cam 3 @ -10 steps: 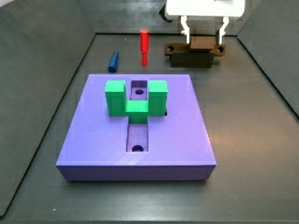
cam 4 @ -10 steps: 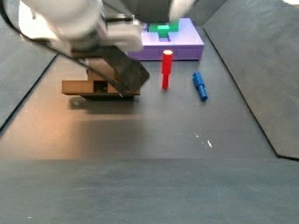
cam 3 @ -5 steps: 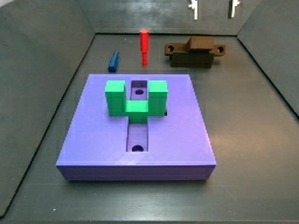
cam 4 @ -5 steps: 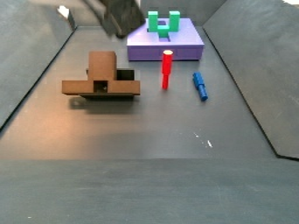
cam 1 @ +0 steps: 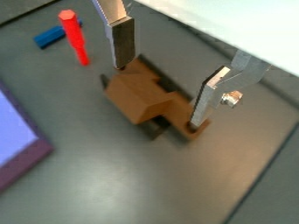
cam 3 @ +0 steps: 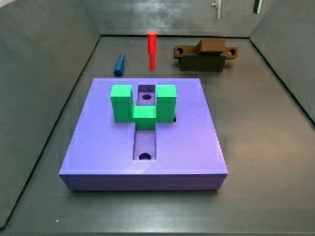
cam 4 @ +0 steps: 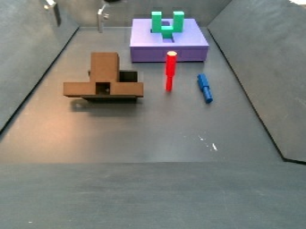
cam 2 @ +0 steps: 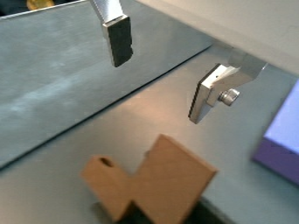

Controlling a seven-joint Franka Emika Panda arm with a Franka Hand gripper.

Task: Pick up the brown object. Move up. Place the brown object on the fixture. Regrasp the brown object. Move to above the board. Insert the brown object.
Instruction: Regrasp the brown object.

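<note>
I should next grab the brown object's raised middle block, which has flat facing sides, with my gripper, because the object's base spreads into wide, low edges.
The brown object rests on the dark fixture at the far right of the floor, beyond the board. In a side view the brown object almost covers the fixture. My gripper hangs open high above them, and only its fingertips show at the top edge of both side views. Both wrist views look down between the silver fingers onto the brown object. The gripper holds nothing. A dark sliver of fixture shows beside the brown object.
A green U-shaped block sits on the purple board over its slot. A red peg stands upright and a blue peg lies beside it, between the board and the back wall. Grey walls enclose the floor.
The gripper was down at the brown object a second ago. It has since risen and moved a little sideways; the brown object stays on the fixture.
</note>
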